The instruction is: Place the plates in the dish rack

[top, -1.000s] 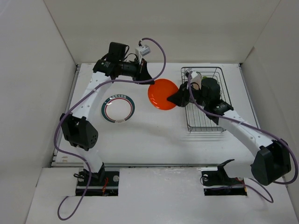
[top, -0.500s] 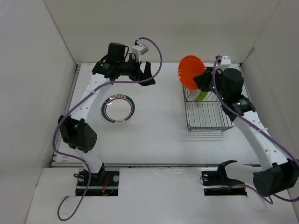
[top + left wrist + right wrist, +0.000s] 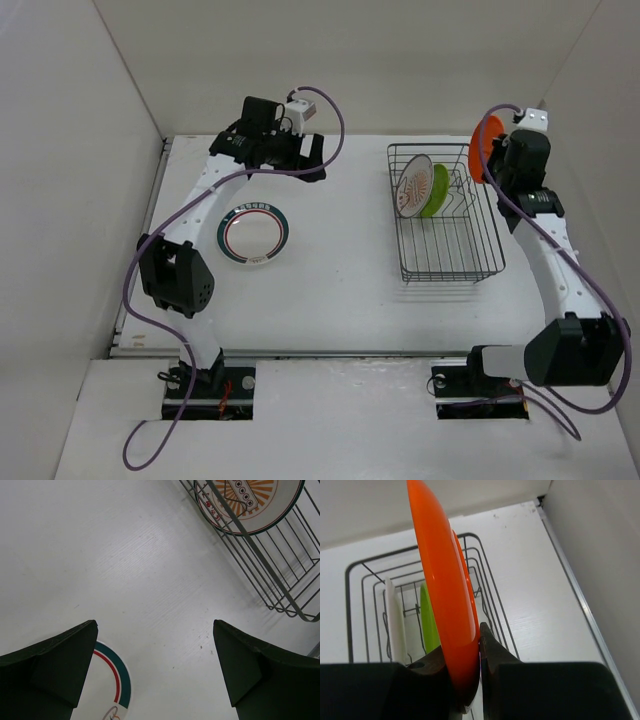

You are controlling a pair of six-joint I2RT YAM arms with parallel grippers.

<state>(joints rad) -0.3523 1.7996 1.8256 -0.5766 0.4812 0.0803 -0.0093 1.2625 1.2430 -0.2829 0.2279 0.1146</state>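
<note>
The orange plate (image 3: 480,147) stays in my closed right gripper for now, high above the rack's slots; I should lower it about 11 cm and move it about 3 cm outward first, then let go. If I opened now, the plate would drop into the rack from high up.
My right gripper (image 3: 497,158) (image 3: 479,645) is shut on the rim of the orange plate (image 3: 480,147) (image 3: 445,590), held on edge above the back right corner of the black wire dish rack (image 3: 470,262) (image 3: 355,567). Inside the rack, the sunburst plate (image 3: 412,186) (image 3: 250,505) (image 3: 395,622) and the lime green plate (image 3: 436,190) (image 3: 429,620) stand upright. The white plate with green-and-red rim rings (image 3: 254,234) (image 3: 107,680) lies flat on the table at the left. My left gripper (image 3: 312,160) (image 3: 155,655) hangs open and empty above the table, right of and beyond that plate.
White walls enclose the table (image 3: 330,290) on the back, left and right; the right wall (image 3: 600,545) is close beside the rack and the right arm. Purple cables loop around both arms.
The left gripper let go of the orange plate and opened wide. The right gripper carried the plate from the table's middle up and right, turning it on edge over the rack's far right corner.
</note>
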